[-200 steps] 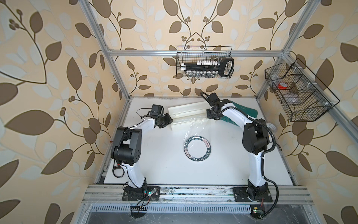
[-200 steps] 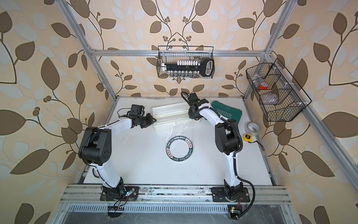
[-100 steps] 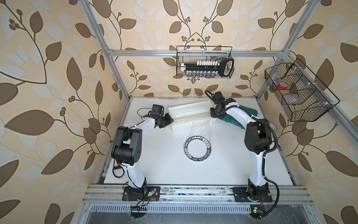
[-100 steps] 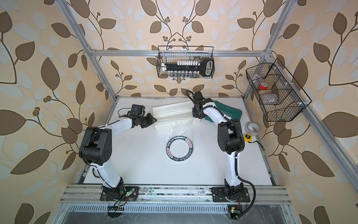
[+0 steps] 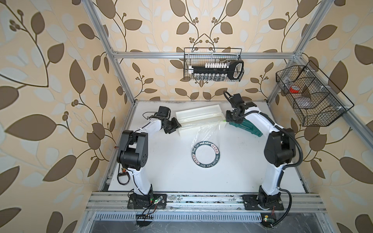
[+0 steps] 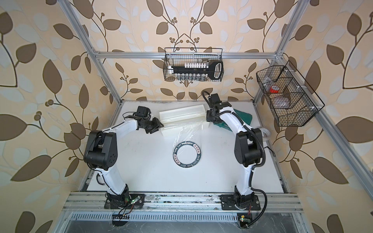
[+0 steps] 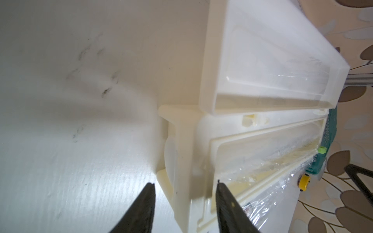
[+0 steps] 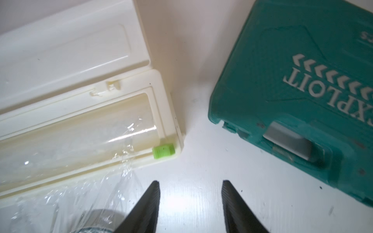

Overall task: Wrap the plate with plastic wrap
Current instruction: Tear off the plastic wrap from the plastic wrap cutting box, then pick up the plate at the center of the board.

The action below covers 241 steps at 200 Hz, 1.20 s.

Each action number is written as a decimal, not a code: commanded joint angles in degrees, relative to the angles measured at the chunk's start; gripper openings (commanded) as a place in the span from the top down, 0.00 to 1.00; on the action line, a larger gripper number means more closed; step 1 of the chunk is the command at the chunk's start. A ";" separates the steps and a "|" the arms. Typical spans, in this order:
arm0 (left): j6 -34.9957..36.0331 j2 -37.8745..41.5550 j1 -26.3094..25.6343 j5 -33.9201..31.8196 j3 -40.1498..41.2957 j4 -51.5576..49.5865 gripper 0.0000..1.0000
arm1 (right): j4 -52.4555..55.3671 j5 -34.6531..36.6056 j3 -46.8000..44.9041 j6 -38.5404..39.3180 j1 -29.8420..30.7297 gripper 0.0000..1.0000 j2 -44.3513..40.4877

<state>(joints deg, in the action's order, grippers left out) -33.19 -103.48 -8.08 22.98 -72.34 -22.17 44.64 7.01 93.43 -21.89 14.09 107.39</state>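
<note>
My right gripper should next grab the plate (image 5: 217, 155) by its side rim, so the opposite rim stays free for my left gripper to wrap.
The plate (image 5: 217, 155) (image 6: 198, 154) lies flat mid-table. The plastic wrap (image 5: 203, 133) (image 6: 186, 133) runs crinkled from the long white dispenser box (image 5: 198, 119) (image 6: 182, 117) down onto the plate's far rim. My left gripper (image 5: 177, 125) (image 7: 185, 183) is open, its jaws either side of the box's left end without touching it. My right gripper (image 5: 229, 119) (image 8: 190, 182) is open over bare table, just off the box's right end and its green tab (image 8: 163, 151). Nothing is held.
A teal tool case (image 5: 247, 127) (image 8: 292, 80) lies close to the right of the right gripper. A tape roll (image 6: 265, 133) sits by the right wall. Wire baskets (image 5: 213, 66) (image 5: 308, 96) hang on the back and right walls.
Both grippers have opened. The right gripper has shifted a little to the right, off the dispenser's end. The left arm has stayed in place.
</note>
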 commanded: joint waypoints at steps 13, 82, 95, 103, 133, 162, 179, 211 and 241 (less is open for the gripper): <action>2.08 13.71 -4.88 0.60 4.38 -2.17 0.44 | -4.11 -6.08 -11.55 -4.24 0.67 0.48 -9.75; -5.21 24.65 -20.62 -2.38 24.39 2.46 0.45 | -18.80 -32.15 -47.26 -15.10 3.86 0.58 -24.89; -7.11 24.45 -22.13 -2.36 26.95 4.96 0.47 | -22.36 -34.37 -50.76 -16.99 4.37 0.58 -25.05; -7.85 24.12 -22.82 -2.41 28.09 6.02 0.48 | -24.20 -35.38 -52.34 -18.00 4.69 0.58 -24.80; -10.92 22.95 -24.78 -2.52 32.07 11.95 0.53 | -29.78 -37.33 -56.25 -20.68 6.27 0.58 -23.99; -12.76 21.30 -25.90 -2.15 33.94 17.13 0.56 | -34.78 -38.20 -58.28 -22.68 6.66 0.59 -22.08; -13.52 18.22 -26.17 -1.55 34.56 19.94 0.59 | -37.38 -38.10 -59.19 -24.04 6.87 0.59 -21.32; -15.33 14.67 -26.56 -0.26 36.89 25.54 0.65 | -42.62 -38.15 -61.36 -26.27 7.06 0.62 -19.45; -20.75 13.28 -27.05 2.51 40.73 33.80 0.77 | -49.77 -39.39 -64.65 -29.34 7.29 0.65 -19.39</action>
<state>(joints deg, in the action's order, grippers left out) -49.21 -88.75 -34.46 23.09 -35.03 4.38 1.04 -31.77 31.97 -47.92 20.95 87.00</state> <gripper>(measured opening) 0.262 0.361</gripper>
